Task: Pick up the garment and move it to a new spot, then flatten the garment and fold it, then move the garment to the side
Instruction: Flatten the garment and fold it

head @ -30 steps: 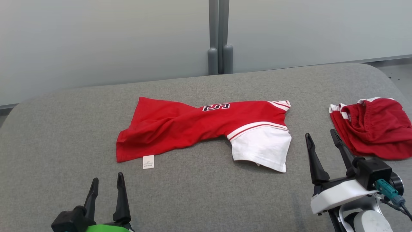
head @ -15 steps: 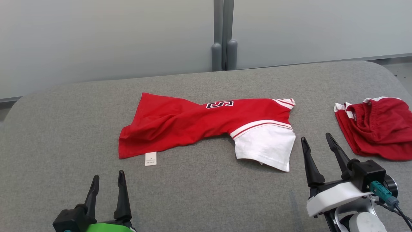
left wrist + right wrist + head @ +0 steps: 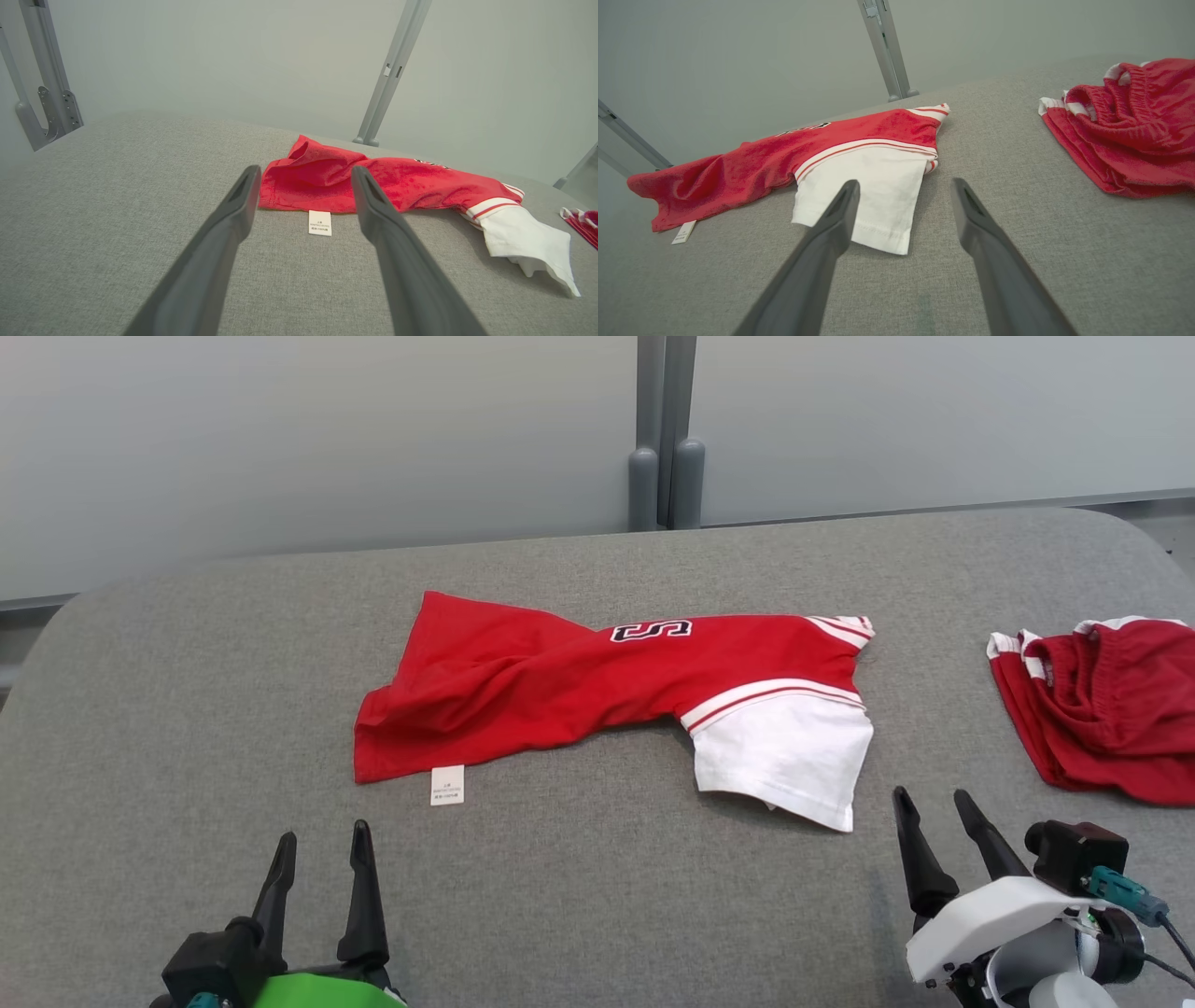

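Observation:
Next, my right gripper grabs the shirt by the sleeve's hem corner [image 3: 845, 822], since the white sleeve sticks out free while the red body [image 3: 549, 693] lies bunched.
The garment [image 3: 560, 681] is a red shirt with a white sleeve and a black-and-white letter patch. It lies loosely bunched in the middle of the grey padded table [image 3: 597, 915], with a white label sticking out at its near edge. My left gripper [image 3: 324, 833] stands open short of that label, touching nothing; in the left wrist view the left gripper [image 3: 304, 170] points at the garment [image 3: 411, 184]. My right gripper [image 3: 931, 794] is open and empty just right of the white sleeve. In the right wrist view the right gripper [image 3: 904, 183] frames the sleeve end of the garment [image 3: 761, 161].
A second red garment [image 3: 1111, 709] with white trim lies crumpled at the table's right edge, also in the right wrist view [image 3: 1125, 130]. Grey posts [image 3: 665, 476] and pale wall panels stand behind the table. Bare grey padding lies at the left and near side.
The whole head picture has shifted, so the camera moved. Relative to the garment, my right gripper has moved down toward the table. The left gripper and the garment stay put.

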You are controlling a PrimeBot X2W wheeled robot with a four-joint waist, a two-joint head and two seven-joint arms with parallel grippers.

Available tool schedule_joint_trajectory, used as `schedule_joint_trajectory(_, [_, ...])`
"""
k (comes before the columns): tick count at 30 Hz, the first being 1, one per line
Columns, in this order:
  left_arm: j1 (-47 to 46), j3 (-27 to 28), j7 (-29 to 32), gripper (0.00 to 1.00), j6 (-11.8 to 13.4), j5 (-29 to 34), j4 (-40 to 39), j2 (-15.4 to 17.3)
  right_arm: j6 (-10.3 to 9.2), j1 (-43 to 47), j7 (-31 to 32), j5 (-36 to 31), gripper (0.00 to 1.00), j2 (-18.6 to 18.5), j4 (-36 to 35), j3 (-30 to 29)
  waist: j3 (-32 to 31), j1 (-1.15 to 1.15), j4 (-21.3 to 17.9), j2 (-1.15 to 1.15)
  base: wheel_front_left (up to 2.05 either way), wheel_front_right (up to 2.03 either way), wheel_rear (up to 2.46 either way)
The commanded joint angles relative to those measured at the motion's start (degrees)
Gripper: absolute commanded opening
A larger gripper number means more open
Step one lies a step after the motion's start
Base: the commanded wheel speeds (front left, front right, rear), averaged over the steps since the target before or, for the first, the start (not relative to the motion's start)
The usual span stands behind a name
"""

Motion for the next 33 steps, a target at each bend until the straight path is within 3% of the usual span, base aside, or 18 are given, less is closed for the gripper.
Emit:
schedule_joint_trajectory(1, [-1.3,0.0,-0.3,1.00,-0.5,0.2,0.4,-0.1,0.01,-1.4,0.6,2.3,1.00,-0.1,2.7,-0.3,0.8,0.00,0.7,0.28,0.00,0.00,0.00])
schedule_joint_trajectory(12, [-2.6,-0.5,-0.3,1.00,-0.7,0.8,0.9,-0.8,0.00,-9.0,-0.7,6.7,1.00,-0.1,19.3,-0.9,2.9,0.00,3.3,0.28,0.00,0.00,0.00])
schedule_joint_trajectory(26, [-3.2,0.1,-0.3,1.00,-1.5,1.3,1.8,-1.1,0.00,-18.4,-4.5,9.0,1.00,-0.2,37.6,2.7,3.6,0.00,5.7,0.28,0.00,0.00,0.00])
schedule_joint_trajectory(27, [-3.2,0.2,-0.3,1.00,-1.5,1.3,1.8,-1.1,0.00,-18.9,-4.9,9.1,0.94,-0.1,38.7,2.9,3.6,0.00,5.7,0.28,0.00,0.00,0.00])
schedule_joint_trajectory(29, [-3.1,0.2,-0.3,1.00,-1.6,1.4,1.9,-1.1,0.00,-19.9,-5.8,9.8,0.61,-0.1,40.4,3.5,3.5,0.00,5.8,0.28,0.00,0.00,0.00])
schedule_joint_trajectory(30, [-3.0,0.2,-0.3,1.00,-1.6,1.4,1.9,-1.2,0.01,-20.3,-6.3,10.4,0.49,-0.1,41.1,4.0,3.5,0.00,5.8,0.28,0.00,0.00,0.00])
schedule_joint_trajectory(33, [-2.7,0.3,-0.3,1.00,-1.7,1.5,1.9,-1.2,0.00,-21.5,-8.3,11.1,0.33,-0.1,42.3,5.0,3.3,0.00,5.8,0.28,0.00,0.00,0.00])
